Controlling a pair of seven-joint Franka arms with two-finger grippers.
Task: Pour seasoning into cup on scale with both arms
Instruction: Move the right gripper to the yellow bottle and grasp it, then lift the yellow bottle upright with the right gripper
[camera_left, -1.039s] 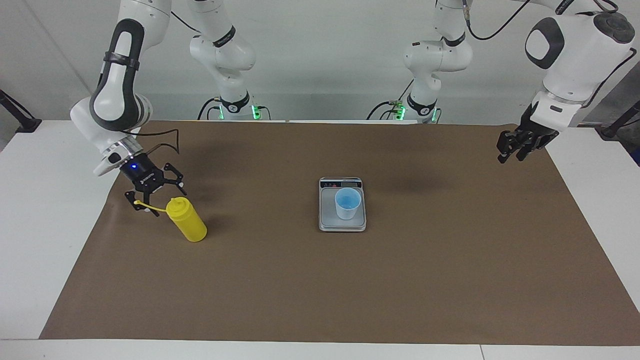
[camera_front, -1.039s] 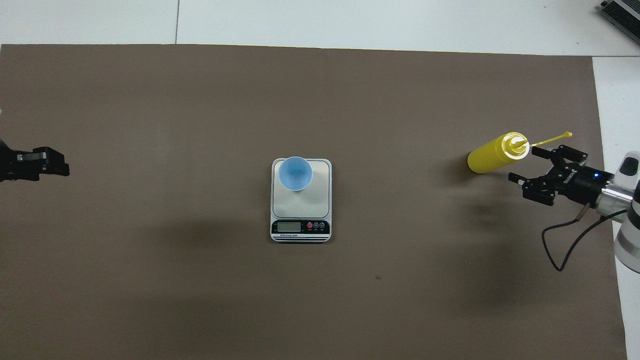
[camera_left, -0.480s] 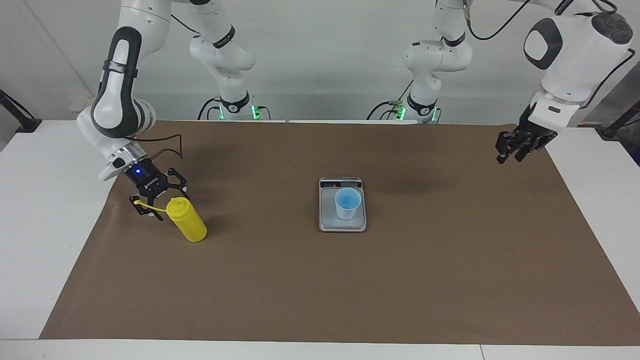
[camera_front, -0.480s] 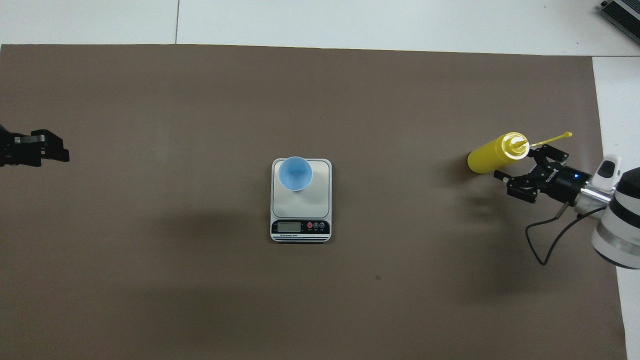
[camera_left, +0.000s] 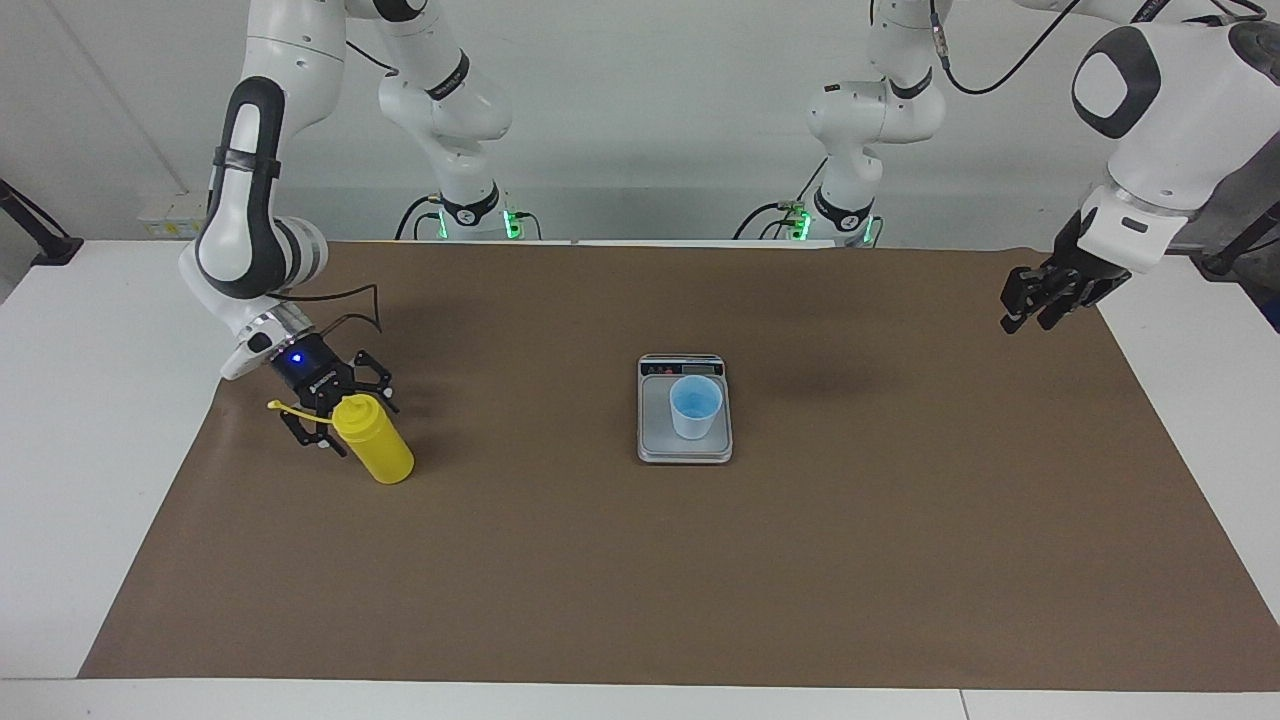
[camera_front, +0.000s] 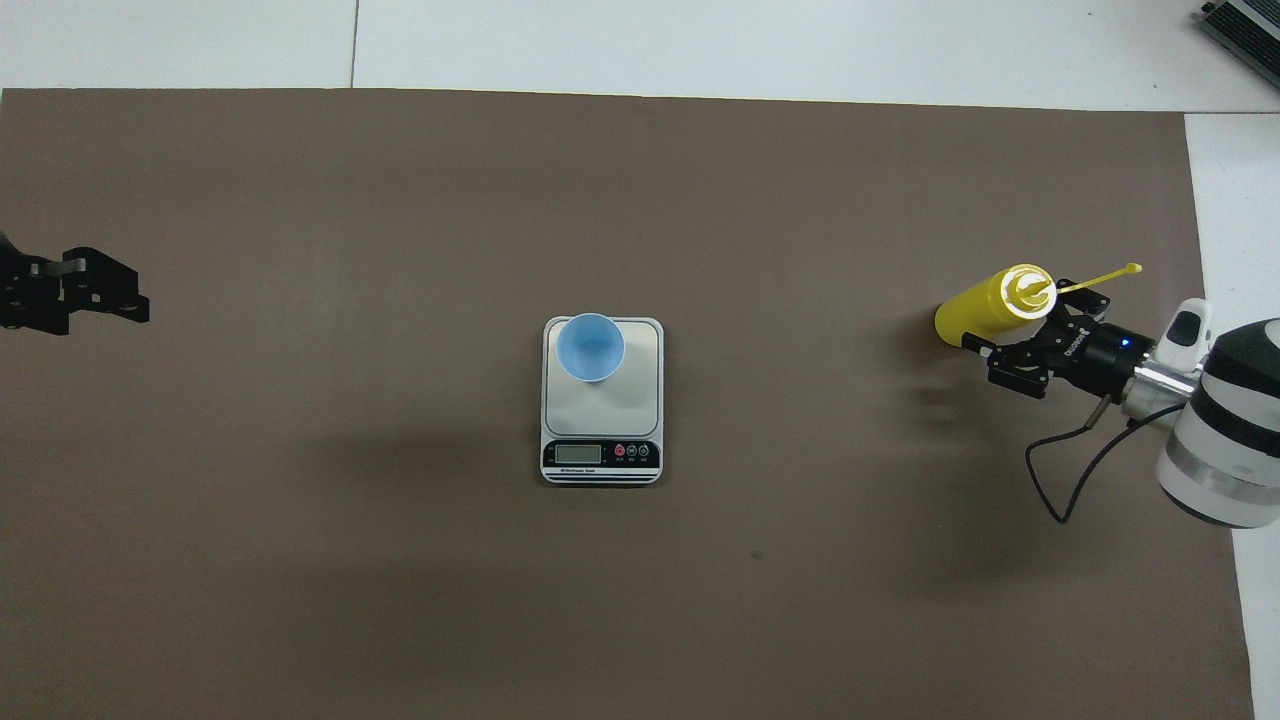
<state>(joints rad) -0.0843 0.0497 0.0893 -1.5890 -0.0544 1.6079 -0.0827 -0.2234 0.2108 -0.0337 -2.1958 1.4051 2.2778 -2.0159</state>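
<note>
I should close my right gripper on the yellow bottle (camera_front: 975, 310) now. My fingertips are on both sides of the bottle below its cap (camera_front: 1029, 288), so they would hold it.
The seasoning, a yellow squeeze bottle (camera_left: 380, 450) (camera_front: 975, 310), stands on the brown mat toward the right arm's end of the table, its thin strap (camera_left: 285, 407) sticking out sideways. My right gripper (camera_left: 345, 410) (camera_front: 1020, 325) is open and low at the bottle's capped top, one finger on each side; whether they touch it I cannot tell. The light blue cup (camera_left: 695, 407) (camera_front: 590, 347) stands on the silver-grey scale (camera_left: 655, 440) (camera_front: 630, 400) mid-table. My left gripper (camera_left: 1025, 318) (camera_front: 135, 300) hangs open and holds nothing, over the mat's edge at the left arm's end.
A brown mat (camera_left: 640, 580) covers most of the white table (camera_left: 90, 400). A black cable (camera_front: 1075, 470) loops from the right wrist just above the mat. The scale's dark display strip (camera_front: 600, 455) is at the end nearer the robots.
My right gripper has slid in toward the bottle, and its fingers now sit at either side of the cap. The left gripper has shifted slightly. Bottle, cup and scale have not moved.
</note>
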